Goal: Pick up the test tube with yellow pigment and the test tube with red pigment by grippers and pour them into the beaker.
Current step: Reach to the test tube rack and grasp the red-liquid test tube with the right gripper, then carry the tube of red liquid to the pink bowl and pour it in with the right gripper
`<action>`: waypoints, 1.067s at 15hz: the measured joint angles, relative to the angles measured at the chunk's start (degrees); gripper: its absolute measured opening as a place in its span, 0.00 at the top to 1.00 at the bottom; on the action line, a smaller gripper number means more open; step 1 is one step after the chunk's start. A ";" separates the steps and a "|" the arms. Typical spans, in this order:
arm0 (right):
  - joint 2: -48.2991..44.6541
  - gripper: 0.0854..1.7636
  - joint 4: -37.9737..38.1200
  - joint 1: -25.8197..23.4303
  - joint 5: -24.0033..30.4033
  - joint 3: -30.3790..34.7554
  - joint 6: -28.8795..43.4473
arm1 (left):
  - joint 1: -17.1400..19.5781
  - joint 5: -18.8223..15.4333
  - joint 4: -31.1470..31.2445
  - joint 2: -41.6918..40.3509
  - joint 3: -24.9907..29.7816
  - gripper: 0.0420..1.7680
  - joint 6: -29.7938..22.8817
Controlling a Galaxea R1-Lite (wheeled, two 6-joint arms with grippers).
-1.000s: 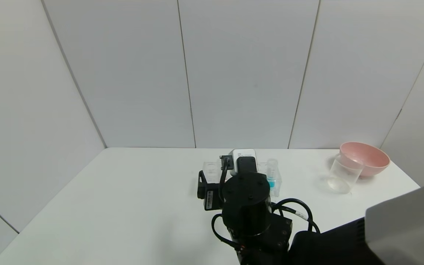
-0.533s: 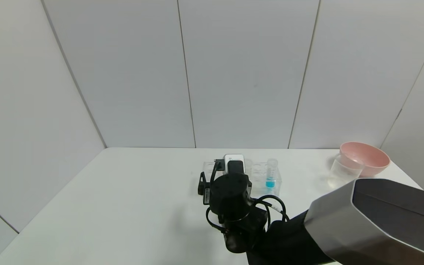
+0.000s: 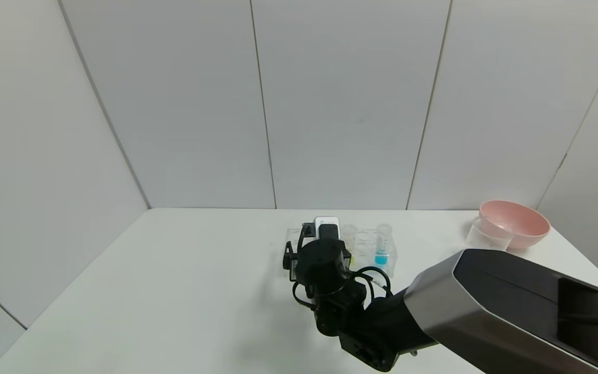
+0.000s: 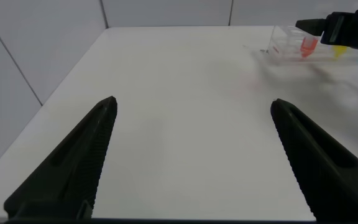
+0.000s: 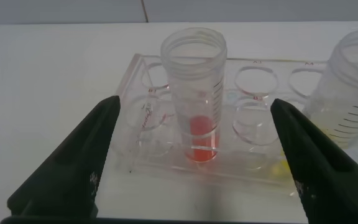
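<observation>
I need to grab the test tube next with my right gripper by its middle (image 5: 198, 102). This keeps the red-pigment test tube's opening (image 5: 194, 47) free to pour into the beaker.
The test tube with red pigment (image 5: 193, 93) stands upright in a clear many-holed rack (image 5: 142, 134), with red-orange liquid at its bottom. My right gripper (image 5: 194, 104) is open, one finger on each side of this tube and neither touching it. Beside it in the same rack stands the test tube with yellow pigment (image 5: 353, 87). In the head view my right wrist (image 3: 325, 259) covers the rack's left part (image 3: 294, 236) and hides the red tube. The beaker (image 3: 487, 235) stands at the far right. My left gripper (image 4: 192, 102) hangs open over bare table, well away from the rack (image 4: 284, 46).
A tube of blue liquid (image 3: 381, 248) stands at the rack's right end. A pink bowl (image 3: 516, 222) sits just behind the beaker near the table's right edge. My right forearm (image 3: 506, 306) crosses the table's near right part. White walls close the back and sides.
My right arm has reached forward and a little left, so the wrist now sits lower over the rack's left part. The forearm now covers the beaker's lower half. The gripper stayed open.
</observation>
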 joint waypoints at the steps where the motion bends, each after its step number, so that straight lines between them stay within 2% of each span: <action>1: 0.35 0.03 0.41 -0.24 0.72 -0.63 -0.02 | 0.00 0.00 0.00 0.00 0.00 0.00 0.00; 3: 0.77 0.03 0.88 -0.44 1.26 -1.57 -0.06 | 0.00 0.00 0.00 0.00 0.00 0.00 0.00; 7: 1.46 0.40 0.85 -0.96 2.68 -2.56 -1.05 | 0.00 0.00 0.00 0.00 0.00 0.00 0.00; 10: 1.57 0.58 0.82 -1.23 3.27 -2.60 -1.10 | 0.00 0.00 0.00 0.00 0.00 0.00 0.00; 11: 1.60 0.72 0.88 -1.23 3.23 -2.60 -1.10 | 0.00 0.00 0.00 0.00 0.00 0.00 0.00; 16: 1.60 0.75 0.90 -1.34 3.34 -2.67 -1.12 | 0.00 0.00 0.00 0.00 0.00 0.00 0.00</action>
